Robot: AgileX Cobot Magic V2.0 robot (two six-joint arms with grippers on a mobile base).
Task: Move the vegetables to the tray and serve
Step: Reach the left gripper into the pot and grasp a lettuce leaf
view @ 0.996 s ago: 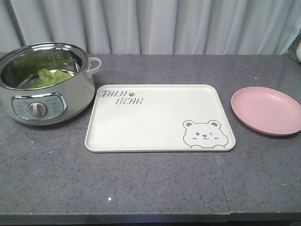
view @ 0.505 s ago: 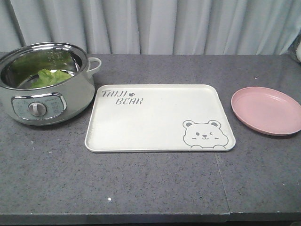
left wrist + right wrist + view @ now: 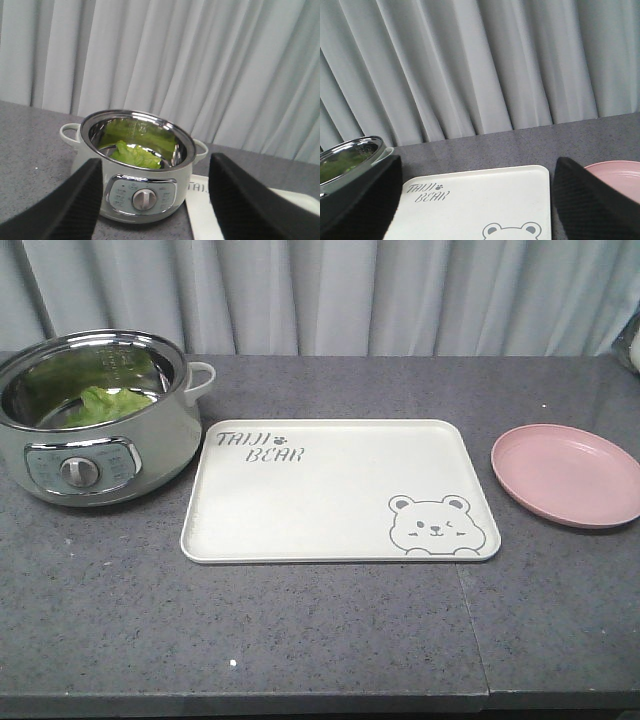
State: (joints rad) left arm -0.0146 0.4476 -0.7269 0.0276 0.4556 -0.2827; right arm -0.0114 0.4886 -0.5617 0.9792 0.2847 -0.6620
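I will move the vegetables out of the pot (image 3: 95, 455), so next I will pick up the green lettuce leaf by its leafy body (image 3: 108, 403) with my left gripper.
A bright green lettuce leaf, the vegetables (image 3: 105, 404) (image 3: 136, 155), lies inside a steel-lined electric pot (image 3: 95, 455) (image 3: 140, 192) at the left of the table. The cream tray (image 3: 330, 495) (image 3: 485, 200) with "TAIJI BEAR" lettering and a bear face lies bare in the middle. In the left wrist view my left gripper (image 3: 157, 200) is open, its black fingers framing the pot from well short of it. In the right wrist view my right gripper (image 3: 477, 200) is open, held back above the tray's near side. Neither gripper shows in the front view.
A round pink plate (image 3: 568, 475) (image 3: 615, 175) sits right of the tray. The pot has a side handle (image 3: 203, 375) and a front dial (image 3: 79, 472). A grey curtain (image 3: 330, 295) hangs behind the dark grey table (image 3: 330, 630).
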